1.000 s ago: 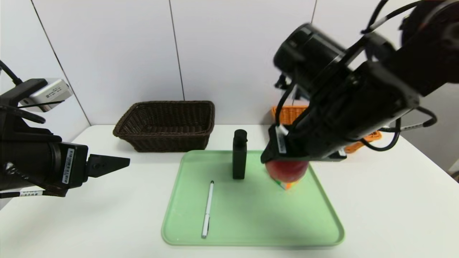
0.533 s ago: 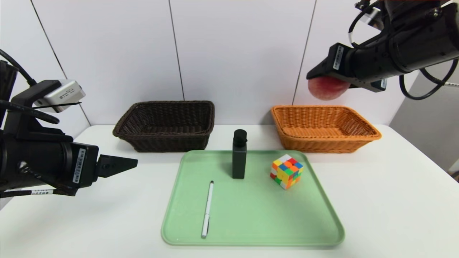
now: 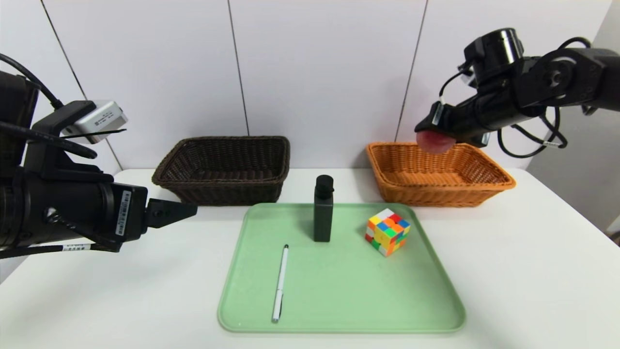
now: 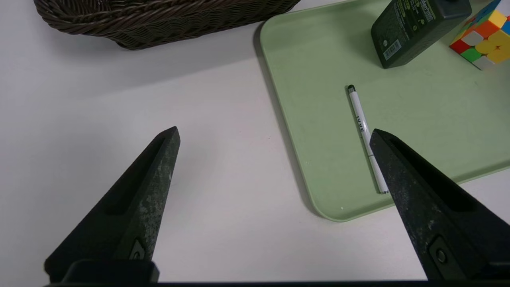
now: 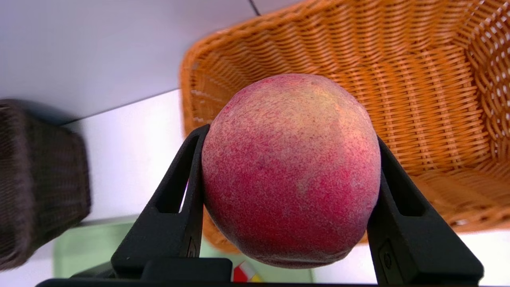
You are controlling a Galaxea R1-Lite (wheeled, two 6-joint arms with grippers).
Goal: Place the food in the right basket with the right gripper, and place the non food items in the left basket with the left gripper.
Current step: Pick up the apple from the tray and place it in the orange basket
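My right gripper keeps hold of the peach for now, until the peach is lower in the orange basket, as the peach hangs above the basket's woven bottom.
My right gripper is shut on the reddish-pink peach and holds it in the air above the back of the light orange basket. On the green tray stand the black bottle and the multicoloured cube, and the white pen lies there too. My left gripper hangs open over the table left of the tray, nothing between its fingers. The dark brown basket stands behind it.
The white table ends at a white panelled wall just behind both baskets. Bare table lies left and right of the tray.
My right arm has carried the peach up off the tray and to the right, then lowered it towards the orange basket. The cube came into view. My left gripper crept right a little.
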